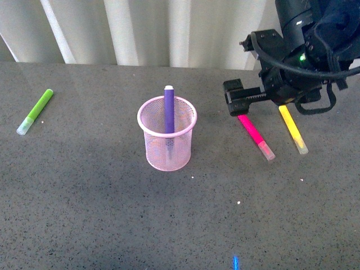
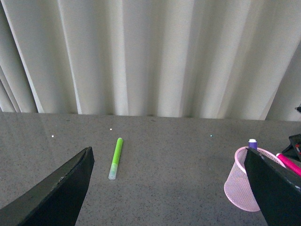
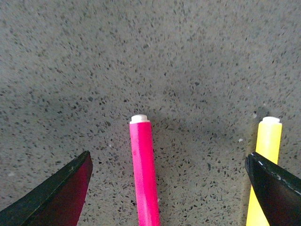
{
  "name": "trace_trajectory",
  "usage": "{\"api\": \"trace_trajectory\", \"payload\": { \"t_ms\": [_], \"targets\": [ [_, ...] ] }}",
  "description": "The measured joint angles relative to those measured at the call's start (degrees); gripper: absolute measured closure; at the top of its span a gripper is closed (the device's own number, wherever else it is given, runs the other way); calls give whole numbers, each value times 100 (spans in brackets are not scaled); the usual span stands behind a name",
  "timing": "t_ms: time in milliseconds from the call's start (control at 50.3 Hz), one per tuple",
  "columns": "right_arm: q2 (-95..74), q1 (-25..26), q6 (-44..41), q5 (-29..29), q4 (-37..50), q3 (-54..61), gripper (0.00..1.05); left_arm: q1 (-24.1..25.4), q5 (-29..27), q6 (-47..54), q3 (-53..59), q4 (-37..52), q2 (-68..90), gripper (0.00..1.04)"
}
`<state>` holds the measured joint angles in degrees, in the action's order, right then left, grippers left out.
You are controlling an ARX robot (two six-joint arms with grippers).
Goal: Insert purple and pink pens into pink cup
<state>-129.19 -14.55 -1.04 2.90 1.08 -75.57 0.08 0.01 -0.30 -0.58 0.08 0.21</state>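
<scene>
The pink pen needs to go into the pink cup, so the robot's right gripper should next grab it by its white-capped upper body (image 3: 142,136).
The pink cup (image 1: 167,140) stands mid-table, and the purple pen (image 1: 169,109) stands upright inside it. The pink pen (image 1: 256,136) lies flat on the table to the cup's right. My right gripper (image 1: 264,104) is open and hangs just above the pink pen's far end. In the right wrist view the pink pen (image 3: 145,172) lies between the open fingers, nearer one of them. My left gripper (image 2: 169,188) is open and empty. Its view shows the cup (image 2: 244,181) and the purple pen's tip (image 2: 252,143).
A yellow marker (image 1: 293,129) lies beside the pink pen, on its right, and shows in the right wrist view (image 3: 264,169). A lime-green marker (image 1: 35,111) lies at the far left. A pale curtain (image 1: 140,31) closes the back of the grey table (image 1: 112,214).
</scene>
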Motion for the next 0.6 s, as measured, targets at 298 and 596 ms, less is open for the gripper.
{"api": "trace_trajectory", "payload": {
  "t_ms": [298, 596],
  "targets": [
    [-450, -87, 229, -63, 83, -66, 7, 0, 0, 2, 0, 0, 2, 7],
    [-678, -144, 234, 24, 466, -120, 7, 0, 0, 2, 0, 0, 0, 7]
  ]
}}
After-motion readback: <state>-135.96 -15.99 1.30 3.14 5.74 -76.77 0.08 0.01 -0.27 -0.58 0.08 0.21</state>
